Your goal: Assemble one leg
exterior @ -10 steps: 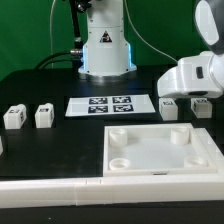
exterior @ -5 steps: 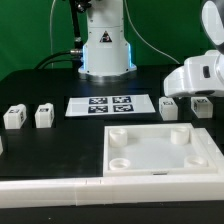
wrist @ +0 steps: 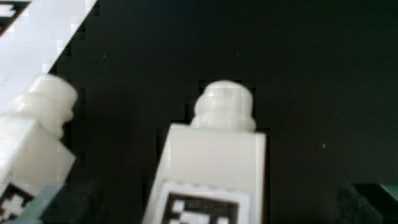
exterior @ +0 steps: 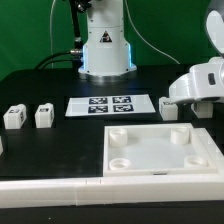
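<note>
The robot's dark fingers are on both sides of the centred leg's tagged body [wrist: 208, 175], so they would hold the centred leg if they closed now.
Two legs lie side by side on the black table under my gripper. In the wrist view, one leg [wrist: 214, 150] sits centred between my fingers, its tag near the picture's edge. The other leg [wrist: 36, 125] lies beside it, outside the jaws. My gripper [wrist: 214, 212] is open, with a dark finger [wrist: 377, 203] standing off each side of the centred leg. In the exterior view the gripper [exterior: 201, 100] hangs low over the right-hand pair of legs [exterior: 169, 108]. Two more legs [exterior: 14, 117] [exterior: 44, 116] stand at the exterior view's left.
The marker board [exterior: 110, 105] lies mid-table in front of the robot base [exterior: 106, 50]. The large white square panel [exterior: 160, 152] with corner sockets lies in front of my gripper. A long white bar [exterior: 50, 190] runs along the front edge.
My gripper has moved down and towards the exterior view's right, lower over the right-hand pair of legs. The legs and the panel have not moved.
</note>
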Controlling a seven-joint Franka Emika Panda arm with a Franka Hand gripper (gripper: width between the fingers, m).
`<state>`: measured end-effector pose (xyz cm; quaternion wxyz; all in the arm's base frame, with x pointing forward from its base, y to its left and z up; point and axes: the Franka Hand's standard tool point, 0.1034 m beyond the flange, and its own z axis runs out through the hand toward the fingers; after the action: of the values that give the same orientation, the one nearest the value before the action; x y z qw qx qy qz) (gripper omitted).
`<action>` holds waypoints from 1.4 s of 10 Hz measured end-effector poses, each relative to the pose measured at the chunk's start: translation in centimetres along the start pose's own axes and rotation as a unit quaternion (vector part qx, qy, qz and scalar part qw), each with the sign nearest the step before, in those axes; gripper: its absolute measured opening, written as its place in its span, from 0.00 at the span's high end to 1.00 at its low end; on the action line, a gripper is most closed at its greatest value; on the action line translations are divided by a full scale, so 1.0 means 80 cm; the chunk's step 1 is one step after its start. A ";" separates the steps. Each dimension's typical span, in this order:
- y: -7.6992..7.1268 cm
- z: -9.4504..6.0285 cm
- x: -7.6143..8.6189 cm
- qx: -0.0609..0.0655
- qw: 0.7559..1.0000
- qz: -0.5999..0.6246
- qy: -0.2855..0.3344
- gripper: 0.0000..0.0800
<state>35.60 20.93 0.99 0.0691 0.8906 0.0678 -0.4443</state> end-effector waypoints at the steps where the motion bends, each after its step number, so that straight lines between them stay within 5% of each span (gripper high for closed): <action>1: 0.002 0.000 0.002 0.002 1.000 -0.003 0.001 0.19; 3: 0.005 -0.001 0.005 0.004 1.000 -0.001 0.004 0.19; 4: 0.005 -0.002 0.005 0.004 1.000 -0.001 0.005 0.34; 5: 0.005 -0.002 0.005 0.005 1.000 -0.001 0.005 0.34; 7: 0.008 -0.002 0.005 0.005 1.000 0.000 0.005 0.64; 11: 0.020 -0.010 0.001 0.008 1.000 -0.004 0.003 0.64; 14: 0.048 -0.038 -0.028 0.006 1.000 -0.008 -0.025 0.64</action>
<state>37.33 17.61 4.82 0.0621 0.8791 0.0711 -0.4672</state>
